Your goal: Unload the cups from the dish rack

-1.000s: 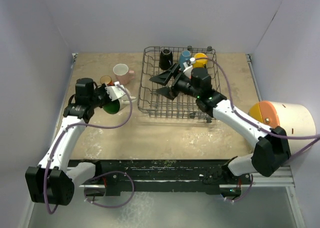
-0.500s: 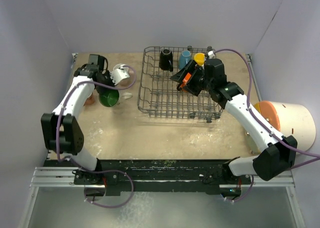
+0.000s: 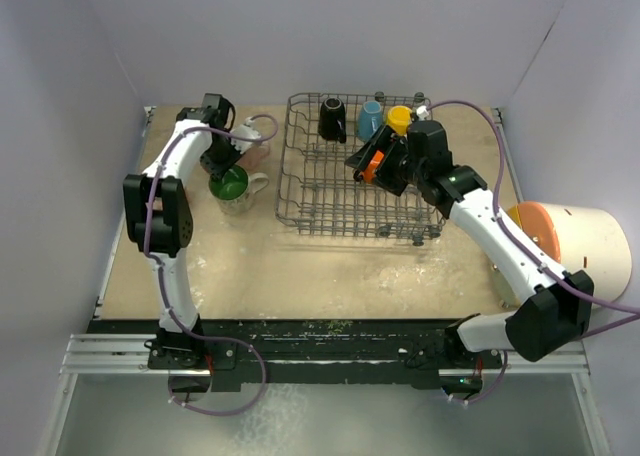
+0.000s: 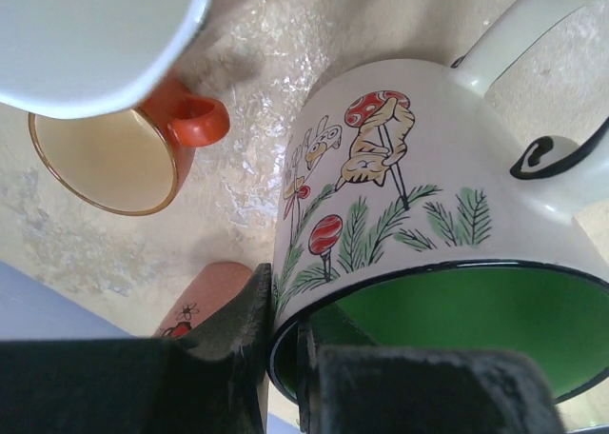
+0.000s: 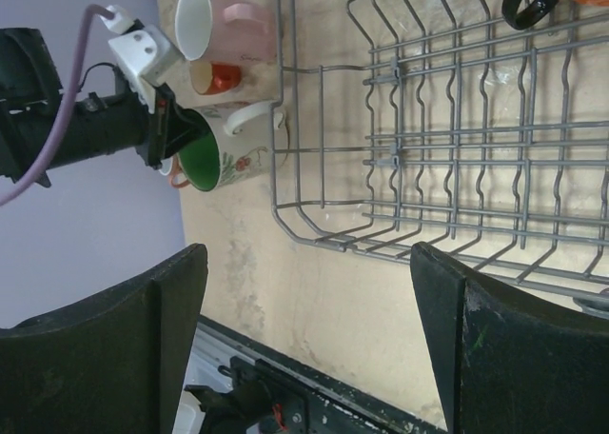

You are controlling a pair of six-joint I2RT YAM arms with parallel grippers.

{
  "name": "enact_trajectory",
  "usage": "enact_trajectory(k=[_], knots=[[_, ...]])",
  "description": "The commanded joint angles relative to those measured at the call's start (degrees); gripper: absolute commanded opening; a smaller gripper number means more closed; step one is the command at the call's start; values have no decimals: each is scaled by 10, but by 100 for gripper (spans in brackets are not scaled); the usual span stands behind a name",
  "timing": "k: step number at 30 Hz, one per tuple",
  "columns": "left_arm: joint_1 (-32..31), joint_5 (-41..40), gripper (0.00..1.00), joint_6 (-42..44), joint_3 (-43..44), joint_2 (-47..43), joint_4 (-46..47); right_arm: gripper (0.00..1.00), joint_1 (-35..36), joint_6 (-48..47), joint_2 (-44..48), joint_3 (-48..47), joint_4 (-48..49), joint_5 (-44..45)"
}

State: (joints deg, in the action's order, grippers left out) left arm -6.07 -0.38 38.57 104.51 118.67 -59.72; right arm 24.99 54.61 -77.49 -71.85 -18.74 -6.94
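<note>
I should open my left gripper now: the barely tilted white cup, close to the table, would settle there.
My left gripper (image 3: pixel 222 166) is shut on the rim of the white cup with green inside (image 4: pixel 409 215), one finger inside and one outside. It holds the cup upright at the far left of the table. Beside it stand a pink cup (image 3: pixel 255 136), an orange cup (image 4: pixel 114 158) and another pink cup (image 4: pixel 205 296). The dish rack (image 3: pixel 310 201) holds a black cup (image 3: pixel 332 118), a blue cup (image 3: pixel 371 116), a yellow cup (image 3: pixel 400 118) and an orange cup (image 3: pixel 374 162). My right gripper (image 5: pixel 314 339) hangs open over the rack's right half, close to that orange cup, with nothing between its fingers.
A huge white cylinder with an orange face (image 3: pixel 570 241) lies at the table's right edge. Grey walls close in the left, back and right sides. Bare tabletop (image 3: pixel 330 271) lies between the rack and the arm bases.
The left arm has turned the white cup nearly in place beside the far-left cups. The right gripper has moved from the rack's middle toward its far right.
</note>
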Motion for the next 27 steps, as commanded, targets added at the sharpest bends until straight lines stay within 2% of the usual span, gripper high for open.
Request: enact_trajectory(k=[1, 8, 15, 18, 23, 27], knots=[[-7, 25, 0, -70, 45, 1, 11, 89, -6, -21, 13, 3, 11, 18], [-8, 22, 0, -114, 53, 16, 33, 91, -6, -61, -40, -47, -50, 100], [-7, 34, 24, -183, 48, 5, 41, 93, -7, -78, -133, -111, -86, 221], [-6, 49, 33, -205, 34, -8, 51, 94, -6, -78, -173, -134, -79, 237], [-4, 48, 38, -215, 31, -30, 53, 94, 2, -45, -249, -179, -86, 272], [9, 55, 45, -216, 33, -59, 49, 93, 21, -21, -320, -251, -128, 319]])
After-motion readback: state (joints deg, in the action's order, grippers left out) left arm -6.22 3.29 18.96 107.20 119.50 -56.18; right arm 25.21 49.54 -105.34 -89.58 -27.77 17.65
